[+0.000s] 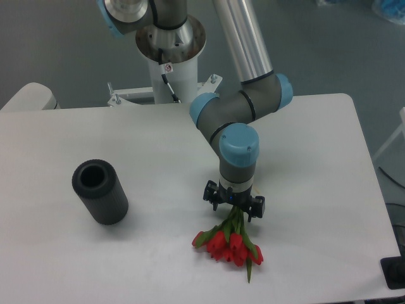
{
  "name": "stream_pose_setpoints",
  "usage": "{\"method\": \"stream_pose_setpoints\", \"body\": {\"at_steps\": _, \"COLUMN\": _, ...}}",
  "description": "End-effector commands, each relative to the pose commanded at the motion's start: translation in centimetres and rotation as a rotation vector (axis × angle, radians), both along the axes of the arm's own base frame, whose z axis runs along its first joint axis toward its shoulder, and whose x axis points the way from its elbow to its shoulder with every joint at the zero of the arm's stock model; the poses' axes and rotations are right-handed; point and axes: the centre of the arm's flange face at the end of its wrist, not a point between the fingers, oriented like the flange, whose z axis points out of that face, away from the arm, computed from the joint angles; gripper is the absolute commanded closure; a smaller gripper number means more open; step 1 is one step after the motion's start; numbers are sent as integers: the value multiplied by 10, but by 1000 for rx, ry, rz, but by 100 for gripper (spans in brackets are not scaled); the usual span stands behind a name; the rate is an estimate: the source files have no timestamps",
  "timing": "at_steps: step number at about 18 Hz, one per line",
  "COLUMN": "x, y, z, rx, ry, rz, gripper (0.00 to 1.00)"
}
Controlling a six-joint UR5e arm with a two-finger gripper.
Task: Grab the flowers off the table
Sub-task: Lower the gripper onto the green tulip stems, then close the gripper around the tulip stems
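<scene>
My gripper will next grab the flowers [229, 245] by their green stems to pick them up from the table.
The flowers [229, 245] lie on the white table [316, 164] near its front edge: a bunch of red tulip buds with green stems pointing back toward the arm. My gripper [234, 205] points straight down over the stems just behind the buds. Its black fingers [212, 193] stand apart on either side of the stems, so it is open around them. The wrist hides the fingertips and the upper part of the stems.
A dark grey ribbed cylinder [100, 191] with an open top stands on the left of the table. The robot's base column [169, 57] rises at the table's back edge. A black object [395, 272] sits past the front right corner.
</scene>
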Motion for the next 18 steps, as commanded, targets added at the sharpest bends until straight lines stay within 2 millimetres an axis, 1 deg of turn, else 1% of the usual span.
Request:
{"method": "stream_pose_setpoints", "body": {"at_steps": 1, "x": 3, "y": 4, "z": -2, "rx": -2, "ry": -2, "rz": -8, "gripper": 0}}
{"method": "stream_pose_setpoints", "body": {"at_steps": 3, "x": 4, "y": 3, "z": -4, "rx": -4, "ry": -5, "rz": -5, "gripper": 0}}
{"method": "stream_pose_setpoints", "body": {"at_steps": 6, "x": 3, "y": 4, "z": -1, "rx": 0, "ry": 0, "rz": -8, "gripper": 0}}
{"method": "stream_pose_setpoints", "body": {"at_steps": 8, "x": 2, "y": 5, "z": -1, "rx": 1, "ry": 1, "rz": -8, "gripper": 13}}
{"method": "stream_pose_setpoints", "body": {"at_steps": 10, "x": 1, "y": 6, "z": 1, "rx": 3, "ry": 5, "rz": -12, "gripper": 28}}
{"method": "stream_pose_setpoints", "body": {"at_steps": 18, "x": -4, "y": 7, "z": 5, "rx": 9, "ry": 13, "rz": -14, "gripper": 49}}
